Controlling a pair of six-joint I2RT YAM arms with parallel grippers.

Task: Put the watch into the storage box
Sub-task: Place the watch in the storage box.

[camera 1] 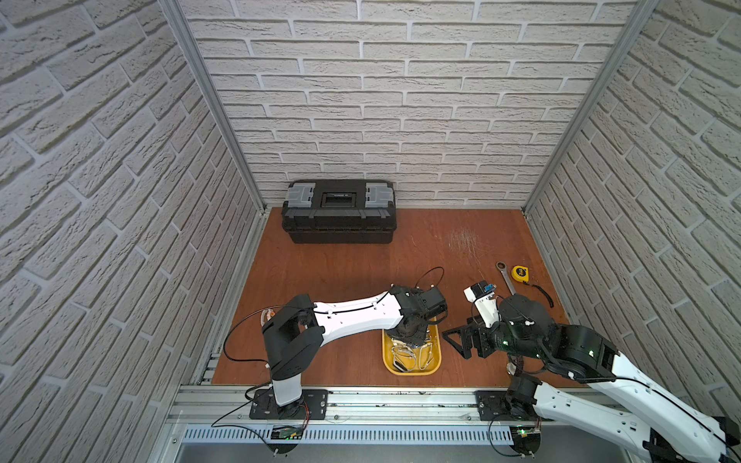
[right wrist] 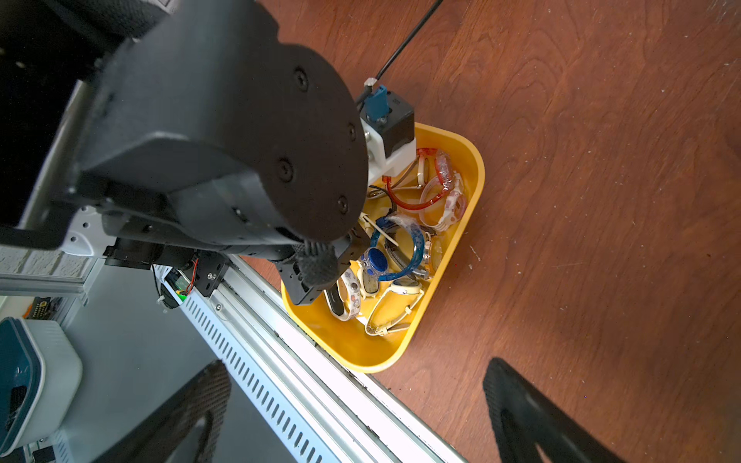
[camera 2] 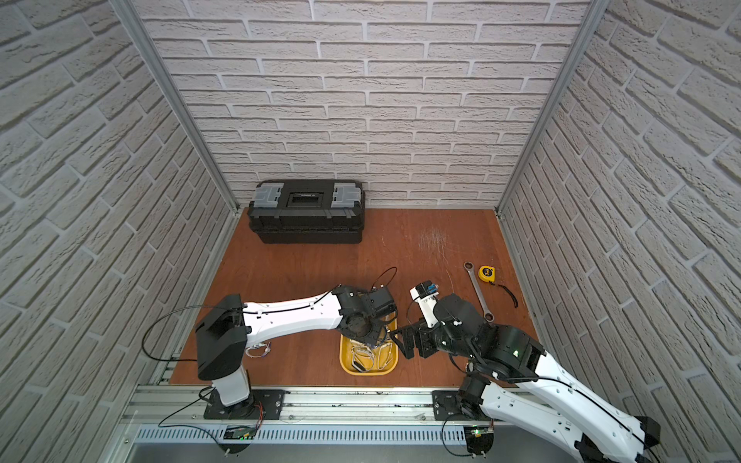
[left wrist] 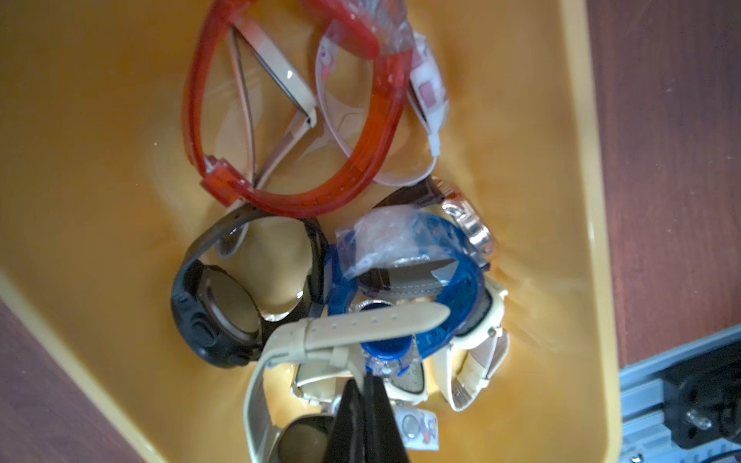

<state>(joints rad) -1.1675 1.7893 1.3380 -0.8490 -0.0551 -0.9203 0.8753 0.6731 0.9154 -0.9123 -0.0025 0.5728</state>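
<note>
The cream-strapped watch [left wrist: 370,326] in my left gripper's fingers hangs inside the storage box's rim [left wrist: 596,231] and would settle there if released, so it is now time to open.
The storage box [left wrist: 581,160] is a shallow yellow tray near the table's front edge, seen in both top views [camera 1: 413,369] [camera 2: 369,371] and in the right wrist view [right wrist: 475,168]. It holds several watches, among them a red one [left wrist: 288,200], a blue one [left wrist: 457,296] and a black one [left wrist: 212,312]. My left gripper [left wrist: 367,379] reaches down into the tray, shut on the cream strap of a watch [left wrist: 361,324] with a dark face. My right gripper [right wrist: 357,421] hangs just right of the tray, open wide and holding nothing.
A black toolbox [camera 1: 339,212] with grey latches stands against the back wall. A wrench [camera 1: 506,276] and a yellow tape measure [camera 1: 520,273] lie at the right. A small pale item [camera 2: 258,349] lies by the left arm. A metal rail [camera 1: 401,401] runs along the front edge.
</note>
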